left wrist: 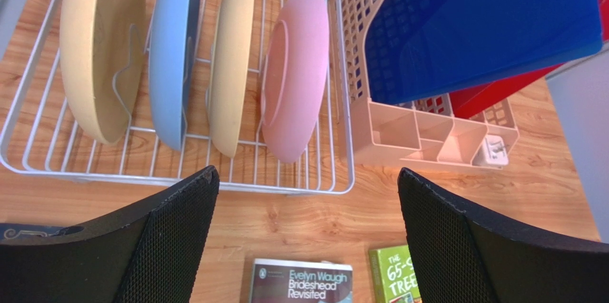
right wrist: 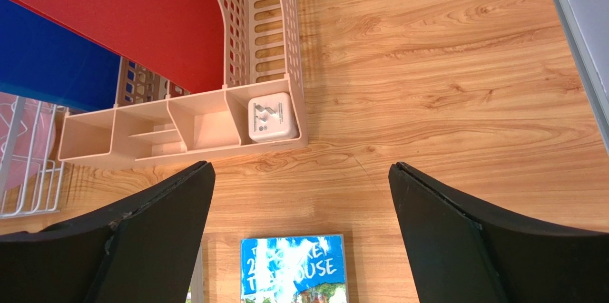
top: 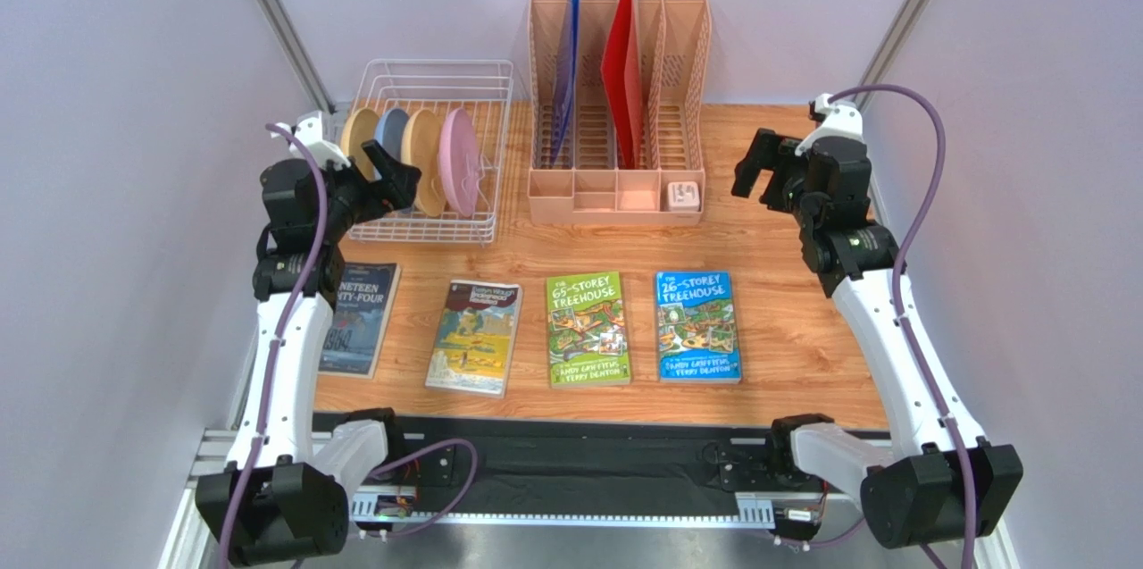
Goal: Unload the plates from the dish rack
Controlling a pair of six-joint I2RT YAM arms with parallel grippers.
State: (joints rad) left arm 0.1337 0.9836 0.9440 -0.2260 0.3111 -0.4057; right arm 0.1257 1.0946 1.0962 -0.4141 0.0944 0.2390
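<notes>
The pink plate (left wrist: 296,75) is next, and my left gripper should grab it by its near rim (left wrist: 293,139). The plate's opposite rim will stay free for my right gripper.
The white wire dish rack (top: 436,65) stands at the back left of the table. Several plates stand on edge in it, left to right: tan (top: 357,138), light blue (top: 391,130), tan (top: 424,156) and pink (top: 460,162). My left gripper (top: 385,177) hovers just in front of the rack, open and holding nothing. Its wrist view shows the rack's front rim (left wrist: 271,190) between the fingers, with the pink plate (left wrist: 296,75) straight ahead and the blue plate (left wrist: 175,46) to its left. My right gripper (top: 755,171) is open over bare wood at the right, apart from the rack.
A peach slotted organizer (top: 617,100) holding upright blue and red sheets stands right of the rack, with a small white cube (top: 683,195) in its front tray. Several books lie in a row nearer the arms, among them a green one (top: 588,328) and a blue one (top: 698,325).
</notes>
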